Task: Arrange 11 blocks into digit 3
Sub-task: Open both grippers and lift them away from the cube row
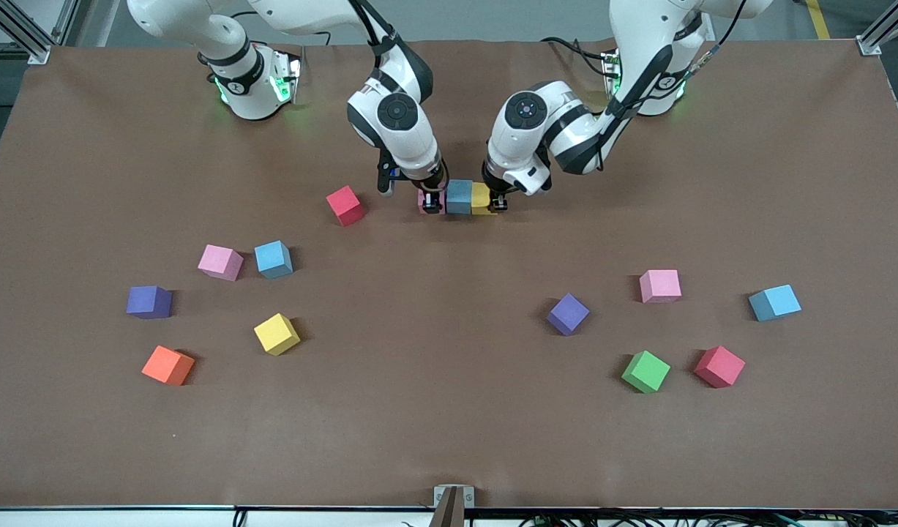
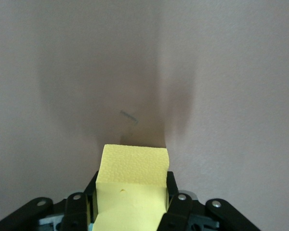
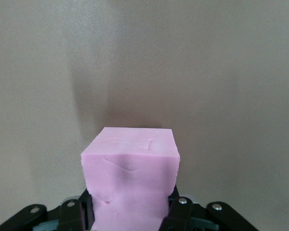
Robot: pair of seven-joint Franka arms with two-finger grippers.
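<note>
The yellow block [image 1: 481, 197] sits flush against the blue block [image 1: 459, 196] and would remain in line, so it is time for my left gripper to open.
Three blocks stand in a row near the table's middle: a pink block [image 1: 426, 201], a blue block [image 1: 459, 196] and a yellow block [image 1: 481, 197]. My right gripper [image 1: 432, 203] is shut on the pink block [image 3: 130, 173], which shows squeezed between its black fingers [image 3: 179, 211]. My left gripper [image 1: 497, 203] is shut on the yellow block [image 2: 132, 185]. Both held blocks sit low at the table surface, on either side of the blue one. Several more blocks lie loose, among them a red block [image 1: 345, 205] beside the row.
Toward the right arm's end lie pink [image 1: 220, 262], blue [image 1: 274, 259], purple [image 1: 149, 301], yellow [image 1: 277, 334] and orange [image 1: 167, 365] blocks. Toward the left arm's end lie purple [image 1: 568, 314], pink [image 1: 660, 285], blue [image 1: 774, 302], green [image 1: 645, 371] and red [image 1: 719, 366] blocks.
</note>
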